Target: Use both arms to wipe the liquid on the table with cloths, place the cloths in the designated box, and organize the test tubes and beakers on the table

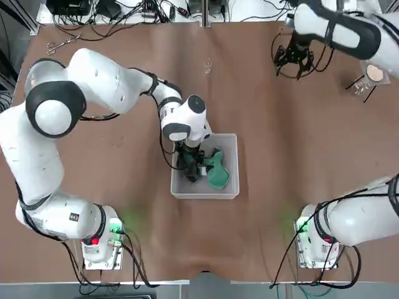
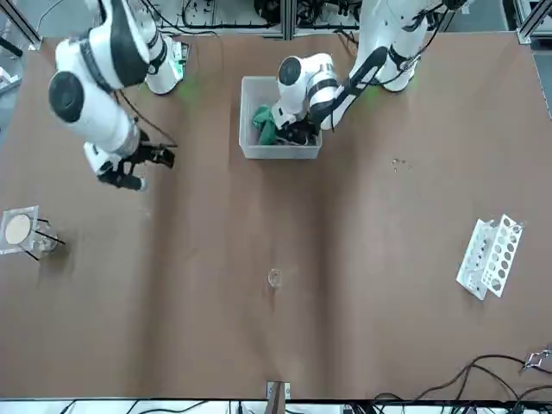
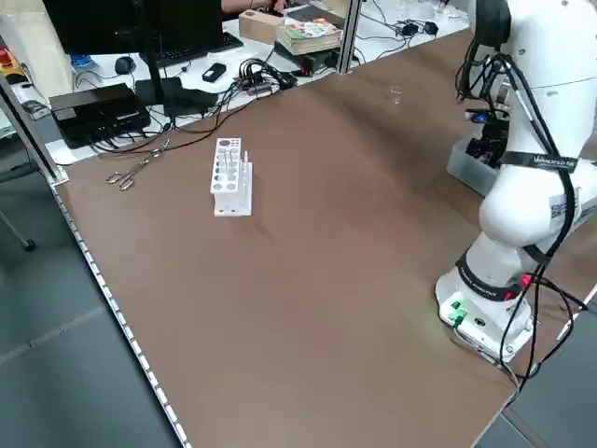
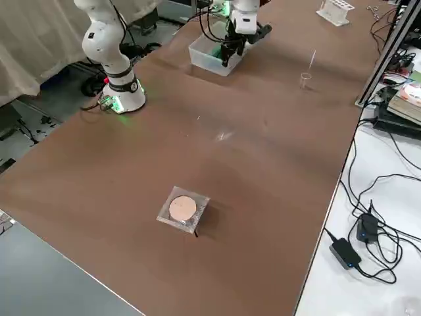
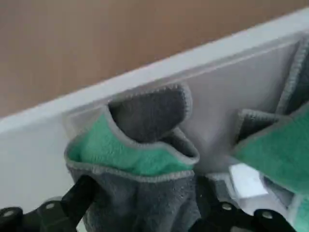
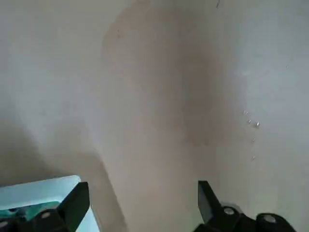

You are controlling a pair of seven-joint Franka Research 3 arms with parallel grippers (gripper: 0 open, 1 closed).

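The left gripper grabs the grey-green cloth by its bunched grey fold (image 5: 140, 200) next, since the cloth is slack and its ends flop loosely in the box (image 5: 159, 65).
The box (image 1: 228, 139) sits mid-table, also seen in the front view (image 2: 250, 86). Both cloths lie in it: a bright green one (image 1: 218, 175) and a dark grey-green one (image 5: 147, 113) folded over a green side. My left gripper (image 5: 143, 189) reaches down into the box (image 5: 159, 65), open, its fingers (image 5: 79, 193) standing wide on either side of the grey-green cloth. My right gripper (image 1: 294, 61) hangs over the far right of the table, open with nothing between its fingers (image 6: 77, 198).
A white test tube rack (image 2: 490, 256) lies near the table's far left. A small glass beaker (image 1: 207, 62) stands beyond the box. A square stand with a round pad (image 1: 373, 75) sits far right. Small droplets (image 2: 397, 162) dot the table. Metal tongs (image 1: 59, 43) lie far left.
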